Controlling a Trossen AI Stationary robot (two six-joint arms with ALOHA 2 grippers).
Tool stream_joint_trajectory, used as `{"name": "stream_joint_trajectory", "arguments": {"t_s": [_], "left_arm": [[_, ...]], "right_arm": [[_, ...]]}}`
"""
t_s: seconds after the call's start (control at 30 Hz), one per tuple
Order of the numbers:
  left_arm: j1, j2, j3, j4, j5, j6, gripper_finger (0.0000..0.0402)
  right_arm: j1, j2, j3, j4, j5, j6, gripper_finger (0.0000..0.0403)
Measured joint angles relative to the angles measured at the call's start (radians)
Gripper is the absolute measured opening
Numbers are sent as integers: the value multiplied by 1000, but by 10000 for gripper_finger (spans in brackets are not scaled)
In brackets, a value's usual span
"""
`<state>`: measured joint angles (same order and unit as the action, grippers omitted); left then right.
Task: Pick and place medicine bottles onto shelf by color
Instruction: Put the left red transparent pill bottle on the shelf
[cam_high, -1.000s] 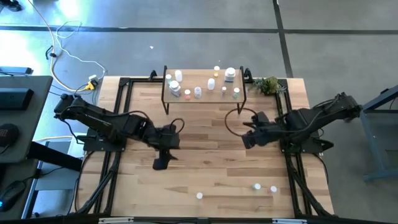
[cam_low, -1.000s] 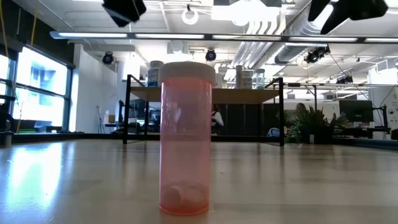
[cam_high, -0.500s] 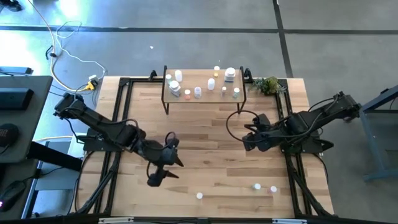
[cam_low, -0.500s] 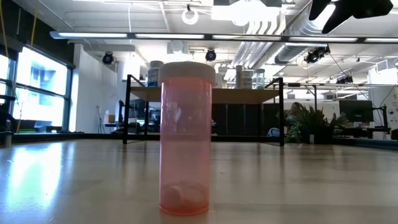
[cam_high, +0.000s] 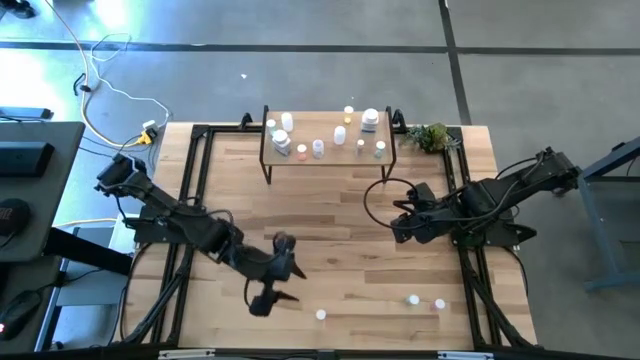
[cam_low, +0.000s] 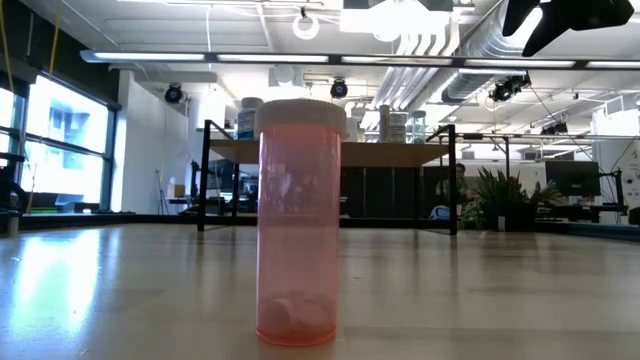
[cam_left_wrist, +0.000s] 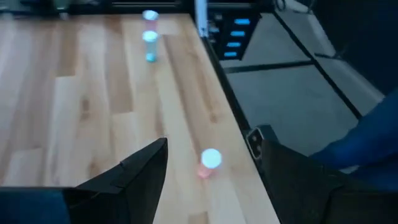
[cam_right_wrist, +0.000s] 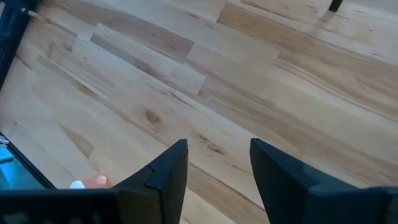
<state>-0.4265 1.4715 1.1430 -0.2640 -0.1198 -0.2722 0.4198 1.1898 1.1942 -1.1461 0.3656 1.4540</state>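
Note:
My left gripper will next pick up the pink bottle by its white-end with the cap (cam_high: 320, 313), to place the bottle onto the shelf (cam_high: 328, 158).
A small pink bottle with a white cap (cam_high: 320, 315) stands on its base on the wooden table near the front edge; it also shows in the left wrist view (cam_left_wrist: 209, 163) and close up in the low view (cam_low: 298, 220). My left gripper (cam_high: 278, 297) is open and empty just left of it; the bottle stands ahead of the fingers. Two more bottles (cam_high: 413, 299) (cam_high: 439, 304) stand at the front right. The shelf (cam_high: 328, 158) at the far middle carries several bottles. My right gripper (cam_high: 397, 228) is open and empty over the table's right half.
A green plant sprig (cam_high: 432, 136) lies right of the shelf. Black frame rails (cam_high: 190, 200) run along the table's sides. The table's near edge (cam_left_wrist: 231, 118) runs close beside the pink bottle. Bare wood lies between the shelf and the front bottles.
My left gripper has gone toward the table's near edge and a little right, ending close to the pink bottle at the front; it has left the top of the low view. The bottles have kept still.

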Motion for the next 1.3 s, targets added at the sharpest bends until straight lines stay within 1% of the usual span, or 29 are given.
{"name": "stream_joint_trajectory", "arguments": {"t_s": [0.1, 0.2, 0.3, 0.43, 0.93, 1.1, 1.3], "left_arm": [[-22, 57, 0, 80, -7, 13, 250], [-45, 110, 0, 136, -52, 13, 250], [-63, 165, 0, 167, -97, 4, 250], [-79, 226, 0, 165, -127, -14, 250], [-80, 409, -1, 262, -112, -32, 250], [-80, 448, -1, 292, -111, -32, 250], [-80, 485, -1, 350, -74, -32, 250]], "right_arm": [[0, 1, 0, -2, -3, -12, 165], [0, 1, 0, -2, -4, -37, 165], [0, 1, 0, -2, -5, -41, 165], [0, 1, 0, -2, -6, -41, 165], [0, 1, 0, -1, -6, -40, 165], [0, 0, 0, 5, -6, -39, 165], [0, 0, 0, 6, -6, -38, 165]]}}
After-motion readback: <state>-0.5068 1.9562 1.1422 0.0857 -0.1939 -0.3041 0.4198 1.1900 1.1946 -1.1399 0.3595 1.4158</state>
